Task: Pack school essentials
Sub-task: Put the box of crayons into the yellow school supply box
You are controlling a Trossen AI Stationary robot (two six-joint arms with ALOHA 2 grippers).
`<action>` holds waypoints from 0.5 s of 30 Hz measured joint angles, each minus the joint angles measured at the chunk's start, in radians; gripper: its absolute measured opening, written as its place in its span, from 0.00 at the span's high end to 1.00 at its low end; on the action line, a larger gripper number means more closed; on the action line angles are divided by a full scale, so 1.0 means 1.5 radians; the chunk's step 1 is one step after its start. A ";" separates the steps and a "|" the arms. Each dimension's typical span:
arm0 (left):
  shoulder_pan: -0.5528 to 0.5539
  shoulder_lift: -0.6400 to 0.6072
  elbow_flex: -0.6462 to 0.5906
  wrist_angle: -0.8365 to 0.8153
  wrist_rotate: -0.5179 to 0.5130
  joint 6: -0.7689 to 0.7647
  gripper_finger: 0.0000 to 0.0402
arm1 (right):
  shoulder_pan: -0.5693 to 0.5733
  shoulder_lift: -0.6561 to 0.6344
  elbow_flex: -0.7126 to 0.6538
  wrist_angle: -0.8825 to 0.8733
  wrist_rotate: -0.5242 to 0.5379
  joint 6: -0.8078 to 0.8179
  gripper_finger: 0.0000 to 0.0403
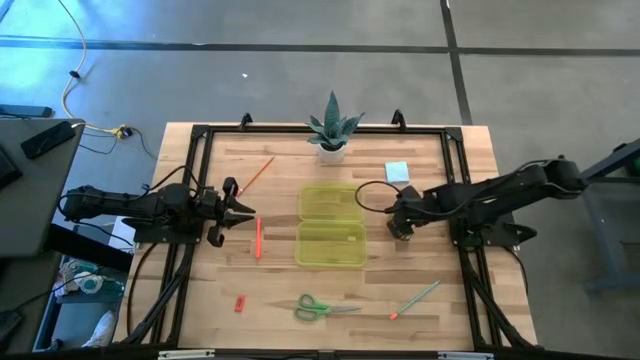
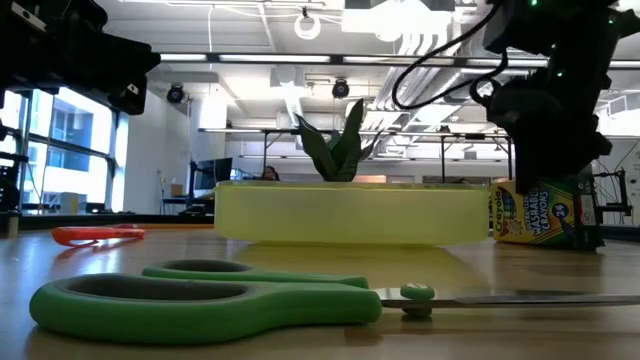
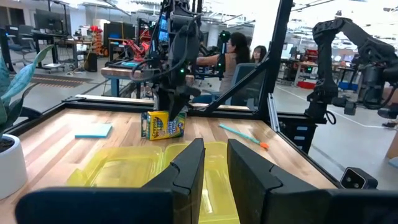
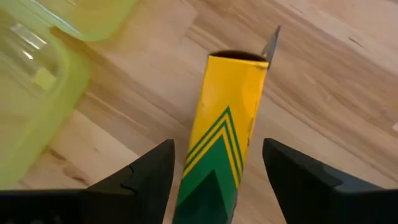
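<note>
My right gripper closes now, since its fingers stand on either side of the yellow and green crayon box [image 4: 221, 137] in the right wrist view. Closing now would catch it.
A yellow and green crayon box [image 4: 221, 137] stands on its long narrow side on the table, right of the open yellow-green case [image 1: 331, 226]; its end flap is open. My right gripper [image 4: 217, 180] points steeply down over it, open, one finger on either side of the box's upper part, with a gap on each side. The low view shows the same box [image 2: 545, 212] under the gripper. My left gripper [image 1: 240, 213] waits at the left, level, open a little, with nothing between its fingers. An orange pen [image 1: 258, 238] lies just in front of it.
Green-handled scissors [image 1: 322, 308], a green pencil [image 1: 415, 300] and a small red eraser [image 1: 240, 303] lie near the front edge. An orange pencil [image 1: 258, 175] lies far left and a light-blue notepad [image 1: 397, 171] far right. A potted plant [image 1: 332, 130] stands at the far edge.
</note>
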 joint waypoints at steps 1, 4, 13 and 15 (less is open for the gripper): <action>0.000 0.000 0.000 0.000 0.000 0.000 0.84 | 0.000 0.006 0.000 -0.001 0.000 0.000 0.45; 0.000 0.000 0.000 0.000 0.000 0.000 0.84 | 0.000 0.019 0.000 0.000 0.000 0.001 0.51; 0.000 0.000 0.000 0.000 0.000 0.000 0.84 | 0.000 0.024 0.000 0.003 0.000 0.001 0.76; 0.000 0.000 0.000 0.000 0.000 0.000 0.84 | 0.000 0.024 0.000 0.003 0.000 0.000 0.80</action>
